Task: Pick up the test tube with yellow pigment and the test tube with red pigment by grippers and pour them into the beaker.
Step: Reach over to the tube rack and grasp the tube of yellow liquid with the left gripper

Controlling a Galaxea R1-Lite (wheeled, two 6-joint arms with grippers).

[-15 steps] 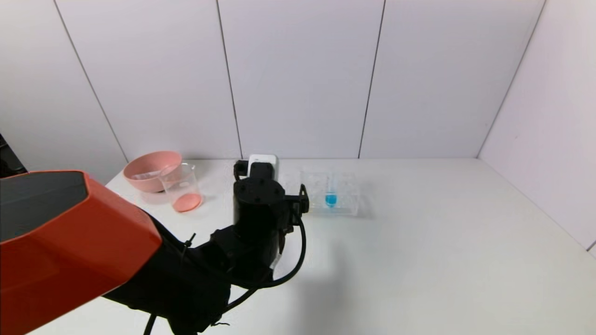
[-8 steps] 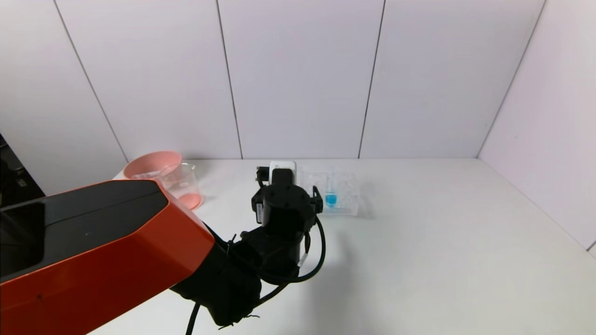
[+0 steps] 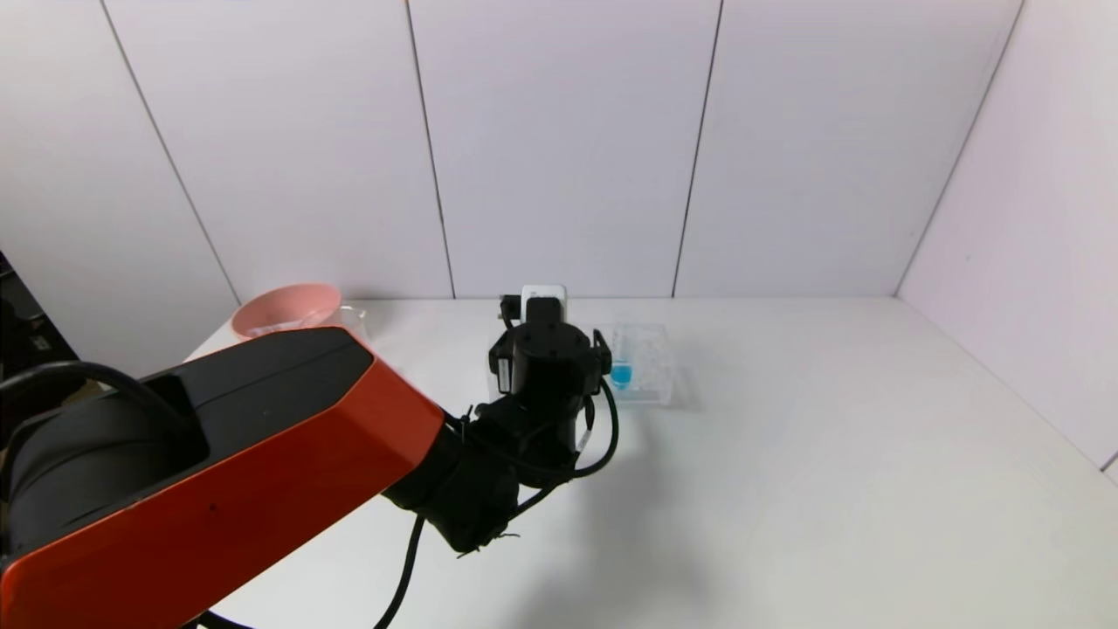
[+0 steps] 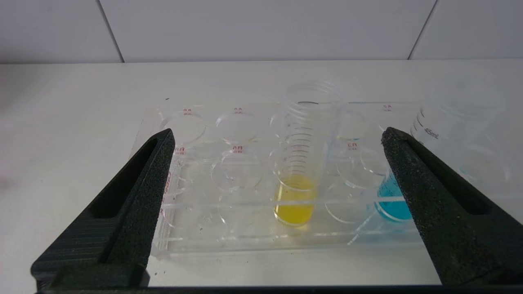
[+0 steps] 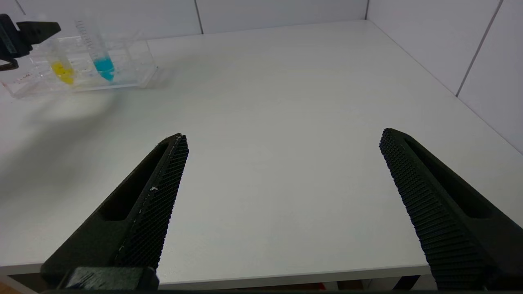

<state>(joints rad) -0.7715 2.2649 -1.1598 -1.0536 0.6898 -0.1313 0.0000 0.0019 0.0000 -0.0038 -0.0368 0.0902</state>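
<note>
My left gripper's fingers stop short of the yellow tube (image 4: pixel 301 147) in the left wrist view, so it is too early to close. The gripper should move about 4 cm forward toward the tube and about 1 cm down next.
The test tube with yellow pigment (image 4: pixel 299 183) stands upright in a clear rack (image 4: pixel 204 239). It also shows in the right wrist view (image 5: pixel 63 72). My left gripper (image 4: pixel 277 135) is open just in front of the rack, its fingers (image 4: pixel 139 196) wide apart, still short of the yellow tube and not touching it. In the head view the left wrist (image 3: pixel 546 354) hides the yellow tube. The beaker (image 3: pixel 351 314) is mostly hidden behind my left arm. The test tube with red pigment is not in view. My right gripper (image 5: pixel 284 139) is open and empty at the table's near edge.
A tube with blue liquid (image 3: pixel 621 374) stands in the rack (image 3: pixel 646 362), right of the yellow one (image 4: pixel 392 202). A pink bowl (image 3: pixel 284 307) sits at the back left by the beaker. White walls close the table at the back and right.
My left arm has swung right and forward, from near the beaker to the rack. It now covers most of the beaker. The right arm has not visibly moved.
</note>
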